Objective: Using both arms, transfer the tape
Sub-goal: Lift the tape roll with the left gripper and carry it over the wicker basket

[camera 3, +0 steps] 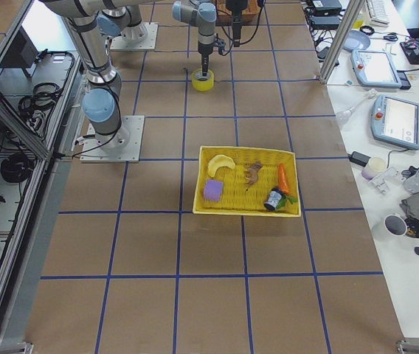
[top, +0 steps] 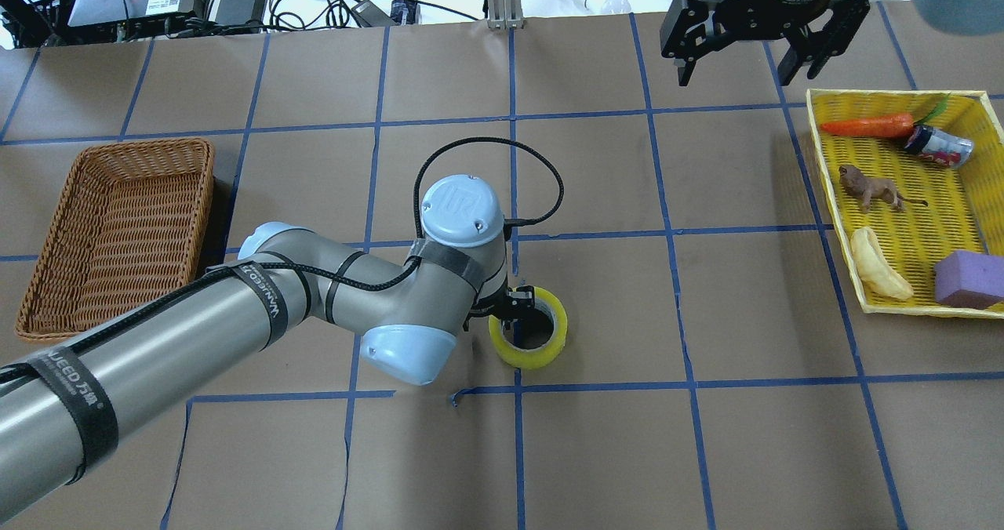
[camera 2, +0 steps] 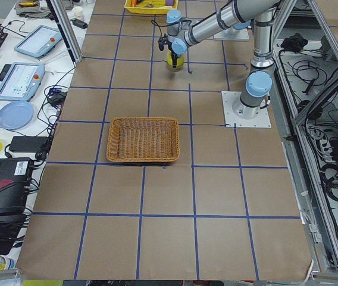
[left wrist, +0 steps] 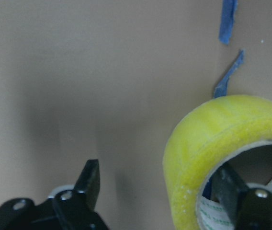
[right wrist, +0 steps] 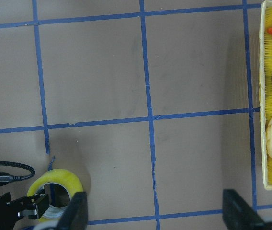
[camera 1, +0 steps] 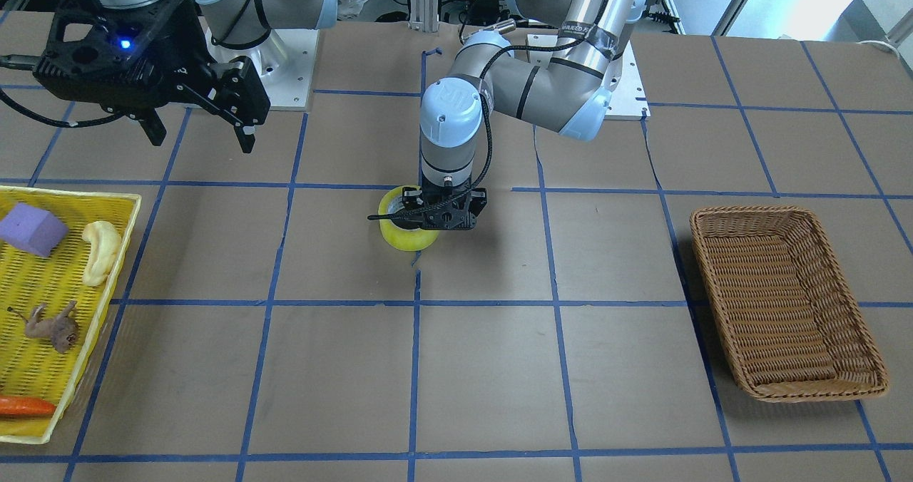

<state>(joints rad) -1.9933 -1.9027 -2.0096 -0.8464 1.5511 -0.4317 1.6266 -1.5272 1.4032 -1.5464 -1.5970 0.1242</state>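
My left gripper is to grab the roll by its ring side (left wrist: 189,165) next, and it is to carry the roll into the wicker basket.
The tape (top: 519,354), a yellow-green roll with a pale core, lies flat on the brown table near its middle. It also shows in the front view (camera 1: 396,237), the left wrist view (left wrist: 208,139) and the right wrist view (right wrist: 59,179). My left gripper (top: 518,310) is down at the roll and open. In the left wrist view (left wrist: 162,194) one finger (left wrist: 236,196) is inside the core and the other stands well outside the wall. My right gripper (top: 749,44) hangs high and apart from the tape, open and empty; it also shows in the front view (camera 1: 200,122).
A wicker basket (top: 141,144) stands on my left side, also in the front view (camera 1: 749,211). A yellow tray (top: 894,95) on my right holds a carrot, a can, an animal figure, a banana-like piece and a purple block. Blue tape lines grid the table.
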